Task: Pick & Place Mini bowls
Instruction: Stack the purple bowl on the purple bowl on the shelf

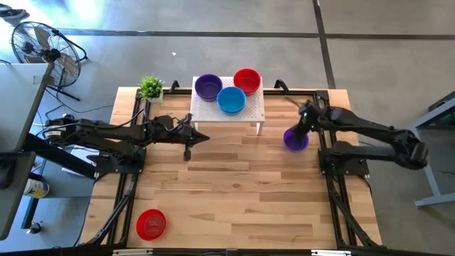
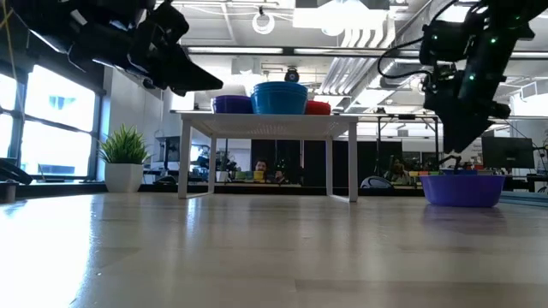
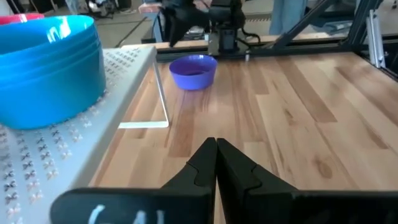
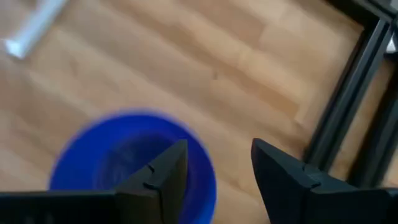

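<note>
Next, my right gripper grabs the loose purple bowl by its rim (image 1: pixel 306 136) (image 4: pixel 205 155) to add it to the one on the white stand.
A white perforated stand (image 1: pixel 253 111) at the far middle carries a purple bowl (image 1: pixel 207 86), a blue bowl (image 1: pixel 231 100) and a red bowl (image 1: pixel 247 80). Another purple bowl (image 1: pixel 295 140) sits on its base on the table right of the stand. My right gripper (image 4: pixel 219 146) hangs open just over it, pointing steeply down, with one finger above the bowl's inside (image 4: pixel 118 158) and the other outside its rim. A red bowl (image 1: pixel 151 223) sits at the near left. My left gripper (image 3: pixel 216 144) is shut and empty, raised in front of the stand's left end.
A small green potted plant (image 1: pixel 151 87) stands at the stand's left. Black frame rails (image 1: pixel 343 192) run along the table's left and right sides. A fan (image 1: pixel 39 43) stands on the floor beyond the far left corner. Bare wood lies across the middle and near right.
</note>
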